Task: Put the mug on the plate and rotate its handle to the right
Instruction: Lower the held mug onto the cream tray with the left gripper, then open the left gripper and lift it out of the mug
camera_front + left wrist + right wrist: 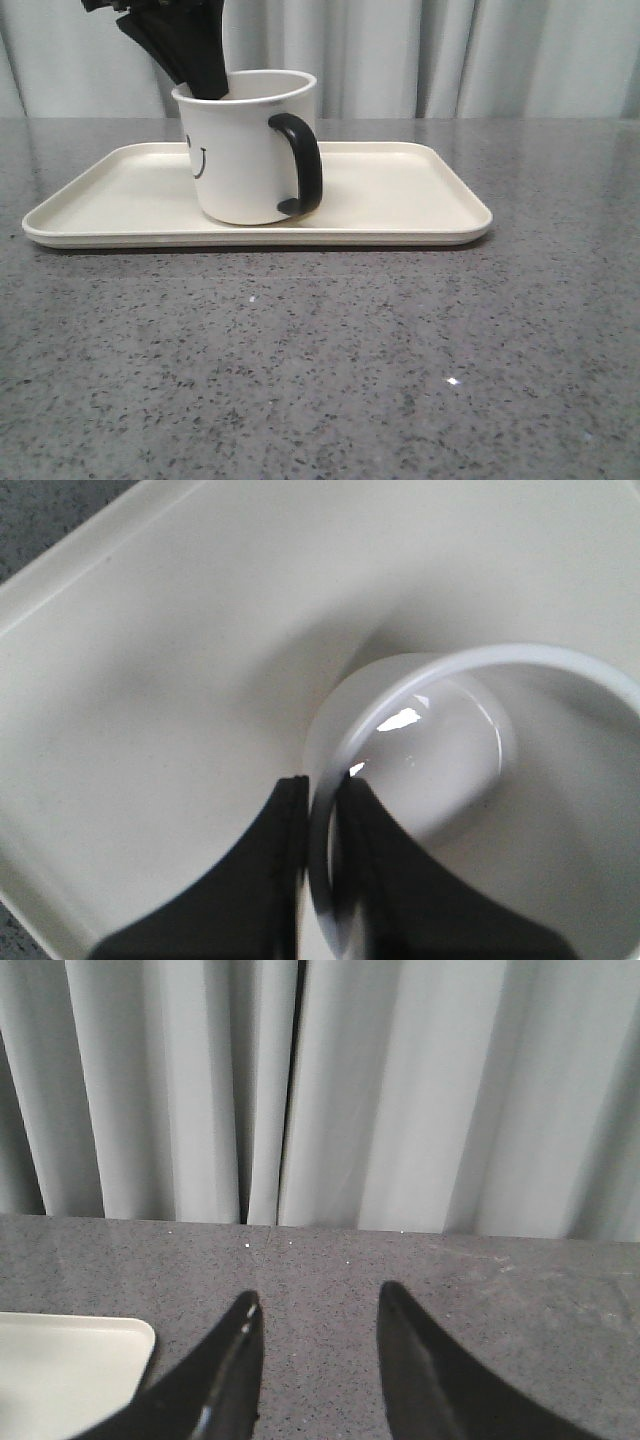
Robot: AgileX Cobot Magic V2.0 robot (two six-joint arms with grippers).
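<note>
The white mug's base is resting on the cream plate, inside the plate's rim, so the left gripper should open.
The white mug stands upright on the cream plate, left of the plate's middle. Part of its black smiley face shows on the left side. Its black handle points toward the front right. My left gripper comes down from above and is shut on the mug's rim, one finger inside and one outside. In the left wrist view the mug's empty inside and the plate show. My right gripper is open over bare table, holding nothing, with the plate's corner beside it.
A grey speckled tabletop stretches in front of the plate. Pale curtains hang behind the table's far edge.
</note>
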